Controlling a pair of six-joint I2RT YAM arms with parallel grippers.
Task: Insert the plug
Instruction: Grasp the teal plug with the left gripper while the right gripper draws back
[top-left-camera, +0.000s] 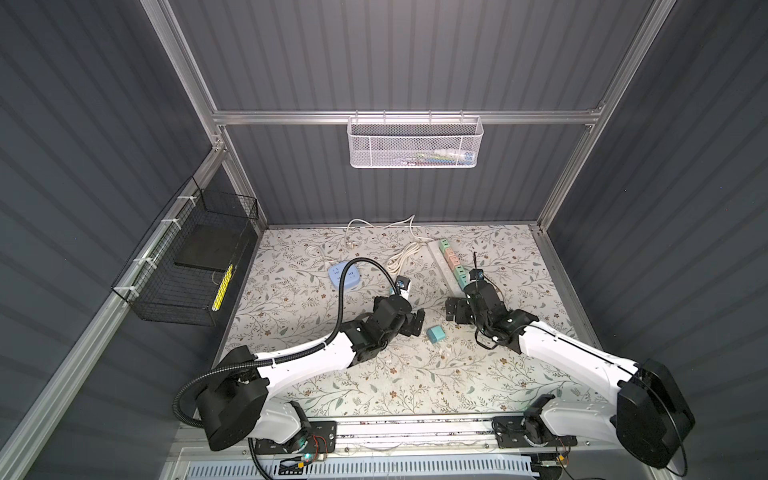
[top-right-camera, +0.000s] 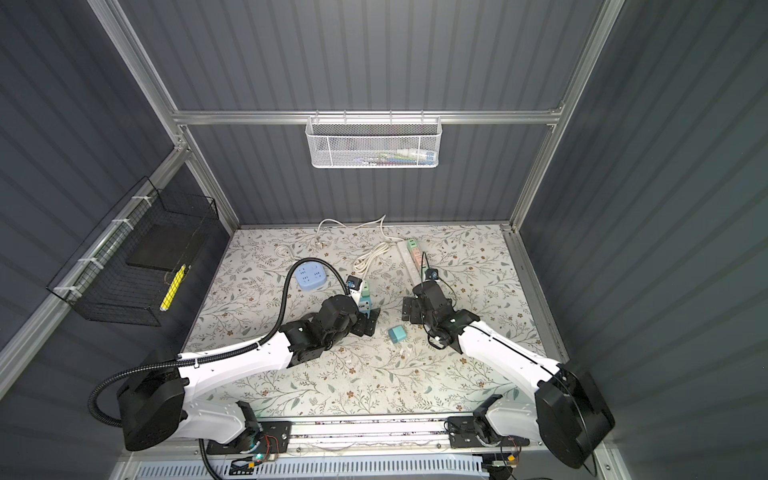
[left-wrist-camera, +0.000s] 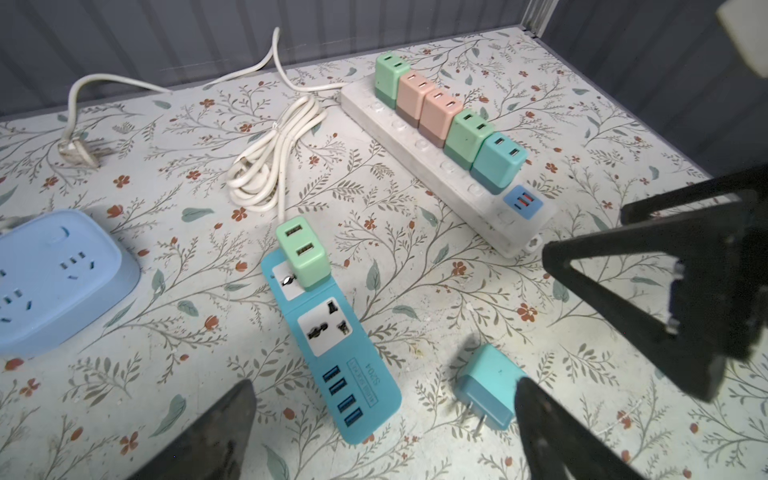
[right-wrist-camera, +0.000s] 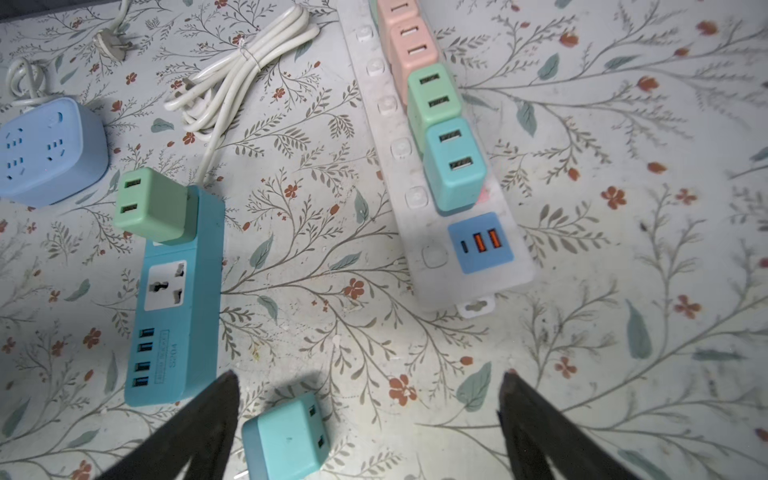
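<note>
I will next grab the teal plug (top-left-camera: 435, 333) (left-wrist-camera: 486, 386) with my left gripper by its sides near the prongs. The plug's opposite end stays free, so my right gripper can insert the plug.
The loose teal plug (top-left-camera: 435, 333) (top-right-camera: 397, 333) lies on its side on the floral table, between my two grippers and held by neither. In the left wrist view the plug (left-wrist-camera: 486, 386) shows two prongs, and one finger hides its edge. My left gripper (top-left-camera: 414, 321) (left-wrist-camera: 384, 382) is open, just left of it. My right gripper (top-left-camera: 454, 309) (right-wrist-camera: 368, 374) is open too, and the plug (right-wrist-camera: 286, 436) rests close to one of its fingers. The teal power strip (left-wrist-camera: 332, 332) (right-wrist-camera: 178, 316) carries a green adapter (left-wrist-camera: 301, 253) and has one free socket.
A white power strip (top-left-camera: 441, 254) (left-wrist-camera: 436, 178) full of coloured adapters lies at the back right. A round blue socket block (top-left-camera: 344, 276), a coiled white cable (top-left-camera: 401, 253), a white mesh basket (top-left-camera: 415, 141) on the back wall, a black wire basket (top-left-camera: 187, 266) at left.
</note>
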